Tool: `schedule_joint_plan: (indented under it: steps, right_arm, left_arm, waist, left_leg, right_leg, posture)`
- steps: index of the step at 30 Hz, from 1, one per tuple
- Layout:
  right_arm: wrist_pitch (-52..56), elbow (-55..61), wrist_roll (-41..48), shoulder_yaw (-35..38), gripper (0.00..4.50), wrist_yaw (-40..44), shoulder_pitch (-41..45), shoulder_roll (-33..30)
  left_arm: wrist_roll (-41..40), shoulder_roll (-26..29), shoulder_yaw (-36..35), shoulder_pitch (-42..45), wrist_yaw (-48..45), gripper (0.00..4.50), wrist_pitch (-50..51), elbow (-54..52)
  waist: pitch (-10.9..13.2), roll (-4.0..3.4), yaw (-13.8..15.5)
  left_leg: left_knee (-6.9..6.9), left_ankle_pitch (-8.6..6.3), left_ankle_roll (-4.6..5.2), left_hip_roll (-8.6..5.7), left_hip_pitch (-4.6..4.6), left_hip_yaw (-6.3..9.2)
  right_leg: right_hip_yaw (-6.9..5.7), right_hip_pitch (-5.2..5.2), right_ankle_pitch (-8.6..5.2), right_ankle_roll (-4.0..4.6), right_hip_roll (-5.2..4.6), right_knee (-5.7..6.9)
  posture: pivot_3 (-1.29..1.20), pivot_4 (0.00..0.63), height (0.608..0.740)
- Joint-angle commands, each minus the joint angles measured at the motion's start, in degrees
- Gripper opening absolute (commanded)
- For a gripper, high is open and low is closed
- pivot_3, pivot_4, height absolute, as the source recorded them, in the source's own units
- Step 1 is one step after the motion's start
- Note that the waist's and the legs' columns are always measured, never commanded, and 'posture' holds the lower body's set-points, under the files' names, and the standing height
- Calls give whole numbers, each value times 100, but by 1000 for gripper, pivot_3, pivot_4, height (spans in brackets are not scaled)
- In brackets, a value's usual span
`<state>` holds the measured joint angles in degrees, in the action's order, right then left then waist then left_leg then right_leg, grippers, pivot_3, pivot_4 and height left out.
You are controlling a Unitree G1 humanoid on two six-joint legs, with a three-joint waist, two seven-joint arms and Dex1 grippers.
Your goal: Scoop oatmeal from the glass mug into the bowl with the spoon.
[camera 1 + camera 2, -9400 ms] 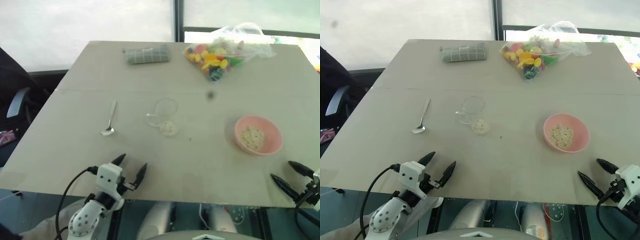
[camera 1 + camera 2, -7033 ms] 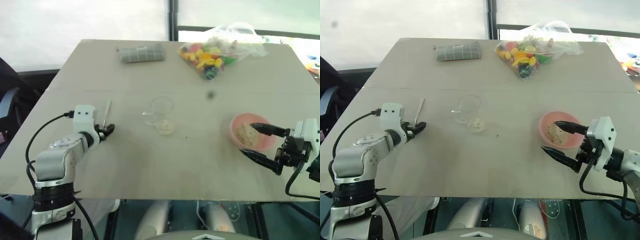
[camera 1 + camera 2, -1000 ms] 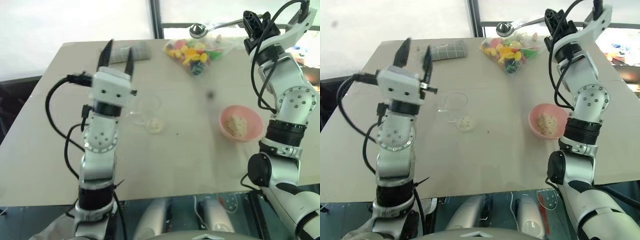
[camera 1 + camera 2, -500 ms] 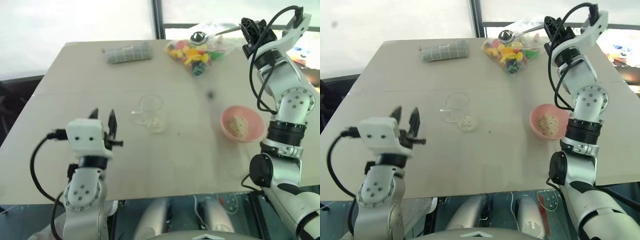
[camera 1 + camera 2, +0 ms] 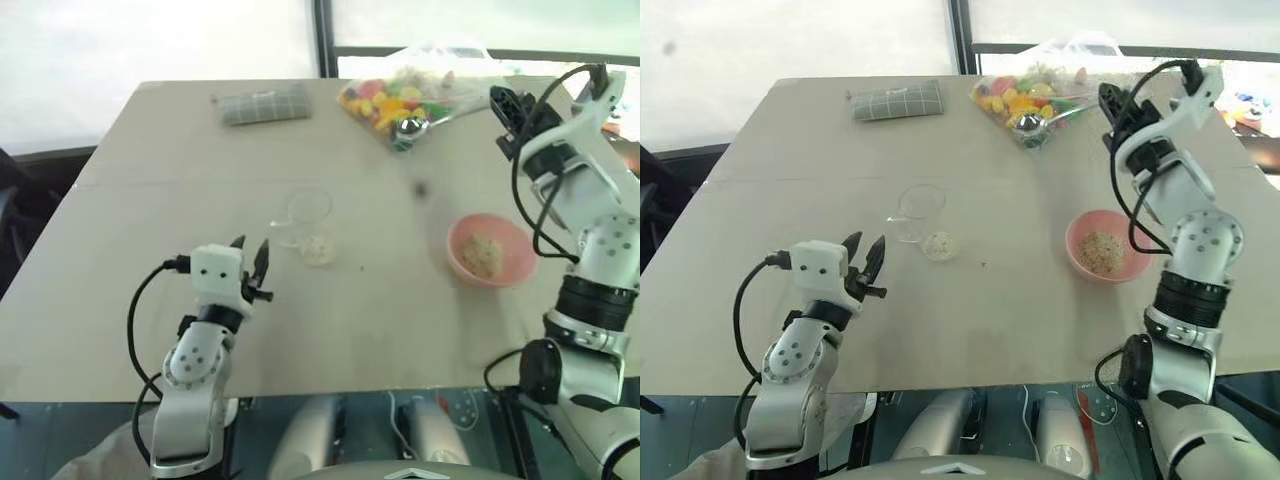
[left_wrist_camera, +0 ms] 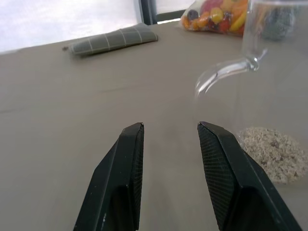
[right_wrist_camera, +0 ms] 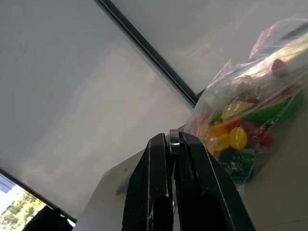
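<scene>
The round body of the glass mug (image 5: 308,208) is wider than the open fingers of the left gripper, so that gripper should next hold the mug by its thin curved handle.
The clear glass mug (image 5: 308,208) stands upright near the table's middle, its handle (image 6: 225,72) turned toward my left gripper. Pale oatmeal (image 5: 320,250) shows through the glass at its base. My left gripper (image 5: 251,243) hovers low over the table just short of the mug, open and empty. Right of the mug stands the pink bowl (image 5: 490,250), with some oatmeal (image 5: 482,255) in it. My right gripper (image 5: 503,103) is raised beyond the bowl, shut on the handle of the silver spoon (image 5: 409,125). The spoon's bowl hangs over the bag of colourful pieces.
A clear bag of colourful pieces (image 5: 405,100) lies at the table's far side. A folded grey checked cloth (image 5: 262,104) lies at the far left. Bare tabletop (image 5: 380,310) stretches between mug, bowl and the near edge.
My left arm has come down from high in the air to just above the table near the mug. The right arm has lowered slightly with the spoon.
</scene>
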<state>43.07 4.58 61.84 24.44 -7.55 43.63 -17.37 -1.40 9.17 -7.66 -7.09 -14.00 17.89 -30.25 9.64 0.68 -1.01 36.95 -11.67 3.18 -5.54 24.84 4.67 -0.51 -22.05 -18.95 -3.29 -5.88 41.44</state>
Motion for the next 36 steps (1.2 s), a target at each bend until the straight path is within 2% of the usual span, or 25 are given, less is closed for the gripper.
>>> schedule_joint_plan:
  steps: [1,24,25,27,28,30,36]
  right_arm:
    - [-102,366,164,110,0,-77,146,-11]
    - [91,935,391,-2,0,-373,-771,40]
    - [91,945,392,-7,0,-380,-782,40]
    - [95,956,391,-18,0,-384,-795,28]
    - [94,957,391,-22,0,-386,-799,26]
    - [96,962,392,-32,0,-389,-805,20]
    - [219,1016,491,-102,0,-323,-714,-108]
  left_arm:
    - [-112,37,28,18,-14,1793,-296,61]
    - [-158,391,275,1242,-210,1793,-1166,1627]
    - [-176,385,272,1255,-207,1414,-1180,1639]
    - [-201,379,247,1287,-184,1063,-1215,1674]
    - [-214,379,232,1307,-175,624,-1223,1703]
    - [-238,377,222,1337,-147,73,-1227,1739]
    - [-236,334,303,1508,18,73,-1094,1849]
  waist:
    - [0,0,3]
    - [0,0,21]
    - [0,0,21]
    - [0,0,21]
    - [0,0,21]
    - [-2,-2,26]
    - [-3,-3,15]
  left_leg:
    - [-1,0,0,4,-1,1]
    - [-21,1,-2,4,-2,10]
    - [-21,1,-2,4,-2,10]
    - [-23,1,-2,4,-2,10]
    - [-23,1,-2,4,-2,10]
    - [-23,1,-2,4,-4,12]
    - [-23,1,-1,4,-9,11]
  right_leg:
    - [-1,0,0,0,2,0]
    - [-12,19,6,-6,3,-50]
    - [-12,19,6,-6,3,-51]
    - [-12,20,6,-6,2,-52]
    - [-12,20,6,-6,3,-53]
    - [-13,22,6,-6,3,-53]
    - [-12,25,8,-4,4,-52]
  posture:
    - [0,150,718]
    - [0,150,718]
    - [0,150,718]
    - [0,150,718]
    - [0,150,718]
    - [0,150,718]
    - [0,150,718]
